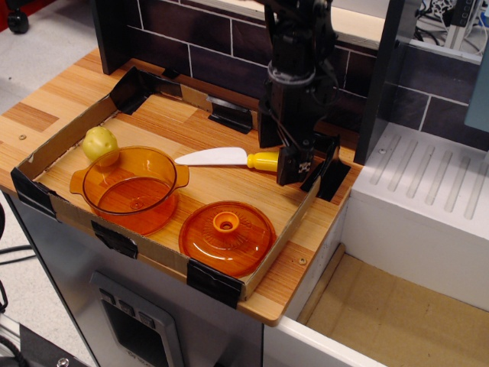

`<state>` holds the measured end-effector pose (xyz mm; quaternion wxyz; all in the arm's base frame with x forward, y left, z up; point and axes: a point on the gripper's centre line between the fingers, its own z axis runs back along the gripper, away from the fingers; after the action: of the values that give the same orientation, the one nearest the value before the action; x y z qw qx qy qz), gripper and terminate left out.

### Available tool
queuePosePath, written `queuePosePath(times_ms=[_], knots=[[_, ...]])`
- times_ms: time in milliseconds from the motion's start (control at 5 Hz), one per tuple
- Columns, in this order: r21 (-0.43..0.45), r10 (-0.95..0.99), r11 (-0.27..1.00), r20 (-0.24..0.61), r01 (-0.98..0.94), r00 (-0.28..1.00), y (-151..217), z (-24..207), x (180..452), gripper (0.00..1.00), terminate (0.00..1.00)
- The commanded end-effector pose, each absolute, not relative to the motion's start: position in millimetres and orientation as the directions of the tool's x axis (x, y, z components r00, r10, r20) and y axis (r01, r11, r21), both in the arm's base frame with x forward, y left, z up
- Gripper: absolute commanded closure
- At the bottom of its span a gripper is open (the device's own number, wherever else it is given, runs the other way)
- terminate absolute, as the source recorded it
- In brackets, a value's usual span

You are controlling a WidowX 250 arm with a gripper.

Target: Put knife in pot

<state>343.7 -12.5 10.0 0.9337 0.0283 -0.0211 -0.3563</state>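
My gripper should next grab the knife by its yellow handle (263, 161), so that the knife can go in the orange pot (134, 189).
The knife (221, 157) lies flat in the cardboard tray, its white blade pointing left and its yellow handle to the right. My gripper (281, 161) is low over the handle's right end and hides it. The jaws stand apart, one finger behind the handle and one in front. The knife still rests on the tray floor. The orange translucent pot (134, 189) stands upright and empty at the tray's front left, left of the blade tip and apart from it.
A flat orange lid (227, 237) with a knob lies at the tray's front right. A yellow-green round toy (100, 144) sits behind the pot's left rim. The low tray wall (53, 145) rings the work area. A dark brick wall stands behind, and a white sink unit (428, 206) to the right.
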Motion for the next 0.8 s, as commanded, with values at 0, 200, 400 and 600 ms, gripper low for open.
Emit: queuePosePath(times_ms=[0,200,400,600], knots=[[0.083,-0.672,0.739,0.039,0.668,0.739,-12.8,14.2,351.6,0.00,0.00],[0.097,-0.685,0.728,0.053,0.679,0.727,-10.1,9.9,352.0,1.00,0.00],[0.096,-0.700,0.714,0.069,0.694,0.711,-8.2,16.5,349.8,1.00,0.00],[0.148,-0.730,0.681,0.070,0.717,0.680,-8.0,17.7,346.0,1.00,0.00]])
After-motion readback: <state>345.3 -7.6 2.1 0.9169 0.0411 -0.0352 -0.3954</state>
